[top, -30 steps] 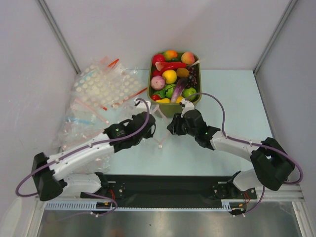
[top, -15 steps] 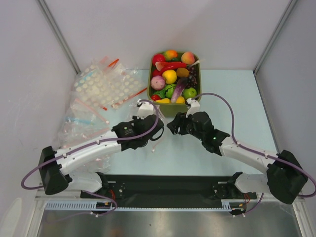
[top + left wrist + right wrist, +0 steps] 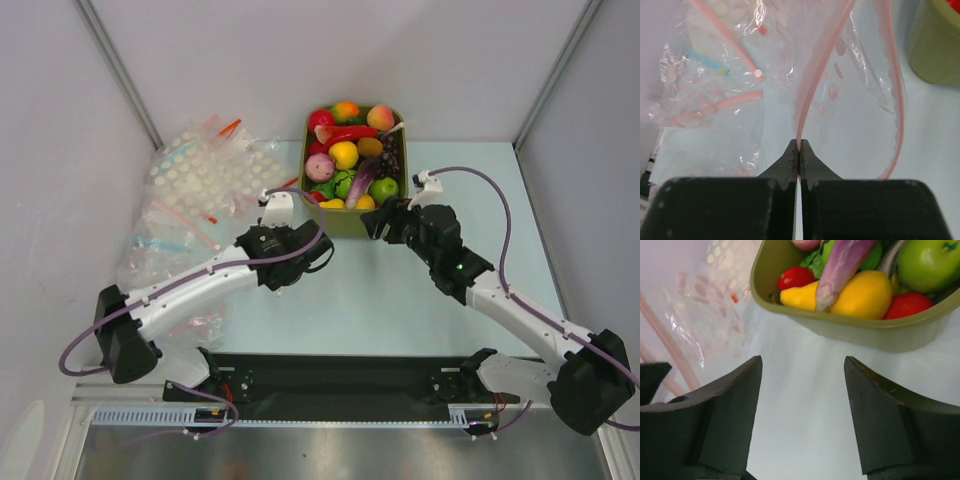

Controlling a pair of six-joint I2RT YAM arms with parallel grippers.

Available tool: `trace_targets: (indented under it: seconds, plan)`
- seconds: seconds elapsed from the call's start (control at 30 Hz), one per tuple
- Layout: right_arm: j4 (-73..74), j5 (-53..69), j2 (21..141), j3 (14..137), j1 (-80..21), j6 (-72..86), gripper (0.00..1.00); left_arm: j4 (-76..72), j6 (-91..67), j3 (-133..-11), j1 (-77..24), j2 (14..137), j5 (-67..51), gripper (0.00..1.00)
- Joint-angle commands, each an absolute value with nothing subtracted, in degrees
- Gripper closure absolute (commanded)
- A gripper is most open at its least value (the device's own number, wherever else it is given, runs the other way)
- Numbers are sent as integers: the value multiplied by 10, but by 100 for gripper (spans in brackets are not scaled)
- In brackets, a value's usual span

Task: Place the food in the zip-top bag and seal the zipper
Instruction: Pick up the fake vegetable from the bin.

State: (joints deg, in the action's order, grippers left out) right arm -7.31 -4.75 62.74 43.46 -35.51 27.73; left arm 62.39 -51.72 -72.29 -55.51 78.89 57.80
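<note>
I will grip the purple eggplant with my right gripper across its body near the pale tip (image 3: 357, 192) (image 3: 835, 277), so that its far end stays free to go into the bag.
My left gripper (image 3: 798, 145) is shut on the pale pink zipper (image 3: 815, 75) of the clear zip-top bag (image 3: 855, 115). The bag's mouth gapes open, its other pink strip (image 3: 895, 100) curving away to the right. In the top view the left gripper (image 3: 318, 250) sits just left of the olive-green tub (image 3: 306, 150), which holds the food (image 3: 344, 154). My right gripper (image 3: 802, 365) is open with nothing between its fingers, just in front of the tub (image 3: 880, 335). Over the tub's rim I see a yellow fruit (image 3: 862, 292), a purple eggplant (image 3: 840, 265) and a green apple (image 3: 927, 262).
A heap of clear bags with white dots (image 3: 215, 170) lies at the back left, and a bag with a blue strip (image 3: 150, 243) lies near the left wall. White walls close in the table on three sides. The arm bases stand at the near edge.
My right gripper has opened, let go of the bag's mouth and moved right and back toward the tub front. The left gripper kept its hold and shifted slightly left.
</note>
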Motion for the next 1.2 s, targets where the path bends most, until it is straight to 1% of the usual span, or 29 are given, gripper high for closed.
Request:
trace_targets:
  seconds: [0.0, 0.2, 0.27, 0.3, 0.33, 0.5, 0.63, 0.73, 0.77, 0.83, 0.87, 0.9, 1.03, 1.17]
  plan:
    - [-47, -58, 663, 498, -326, 300, 27, 691, -555, -770, -540, 831, 607, 100]
    - [-26, -57, 769, 592, -287, 320, 24, 689, -540, -825, -518, 885, 571, 100]
    - [-14, -76, 799, 634, -285, 331, 23, 668, -516, -820, -511, 889, 552, 100]
    - [17, -108, 869, 682, -281, 354, 21, 613, -481, -802, -504, 882, 513, 100]
    - [18, -108, 869, 682, -281, 354, 21, 613, -481, -795, -504, 882, 512, 100]
    - [34, -118, 953, 750, -281, 396, 20, 559, -466, -764, -499, 860, 484, 100]
    - [44, -127, 1005, 771, -282, 420, 21, 535, -465, -738, -498, 846, 470, 100]
    - [40, -121, 1020, 777, -284, 428, 28, 527, -467, -728, -498, 839, 465, 100]
    - [38, -120, 1021, 776, -285, 427, 37, 523, -467, -724, -498, 838, 461, 100]
    - [26, -116, 1013, 773, -285, 423, 46, 516, -463, -717, -498, 833, 457, 100]
    - [17, -118, 997, 769, -284, 413, 54, 513, -462, -716, -498, 832, 453, 100]
    - [17, -116, 989, 766, -285, 413, 56, 513, -462, -715, -498, 832, 453, 100]
    - [11, -101, 948, 766, -280, 377, 60, 512, -461, -715, -498, 827, 448, 100]
    - [7, -63, 902, 752, -268, 360, 61, 505, -459, -711, -498, 819, 443, 100]
